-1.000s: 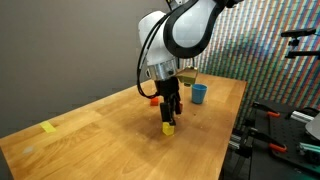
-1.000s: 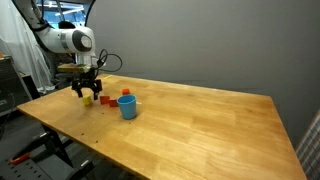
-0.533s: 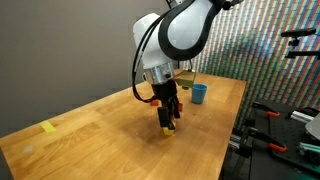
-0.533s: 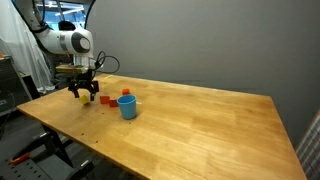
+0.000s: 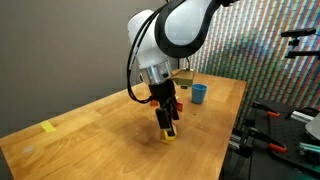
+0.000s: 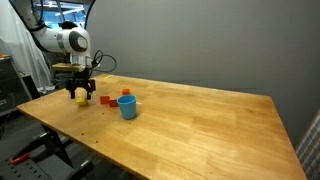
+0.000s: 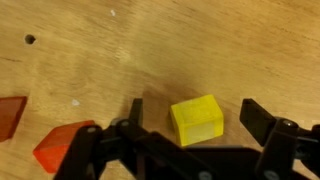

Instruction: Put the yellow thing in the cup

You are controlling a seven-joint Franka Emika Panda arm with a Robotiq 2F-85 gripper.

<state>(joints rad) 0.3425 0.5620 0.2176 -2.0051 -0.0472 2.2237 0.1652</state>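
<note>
The yellow block [image 5: 170, 134] lies slightly turned between my open fingers, and both its sides are free of the red blocks. I should close my gripper now, as it would hold the block.
The yellow thing is a small chunky yellow block [image 7: 196, 121] lying on the wooden table. It shows between the gripper's fingers in both exterior views [image 5: 171, 135] [image 6: 81, 100]. My gripper [image 7: 190, 120] is open and straddles the block, one finger on each side, with gaps to both. The gripper is low over the table in both exterior views [image 5: 168, 126] [image 6: 80, 93]. The light-blue cup [image 5: 199, 93] [image 6: 126, 106] stands upright a short way off.
Two red blocks [image 7: 62, 146] [image 7: 12, 116] lie beside the gripper; red blocks [image 6: 105, 99] also sit between gripper and cup. A flat thin yellow piece [image 5: 48, 127] lies far off on the table. The table edge [image 5: 232, 140] is close.
The arm has moved sideways along the table, away from the cup, and stayed at the same height. The block has moved away from the cup, and the cup has not moved.
</note>
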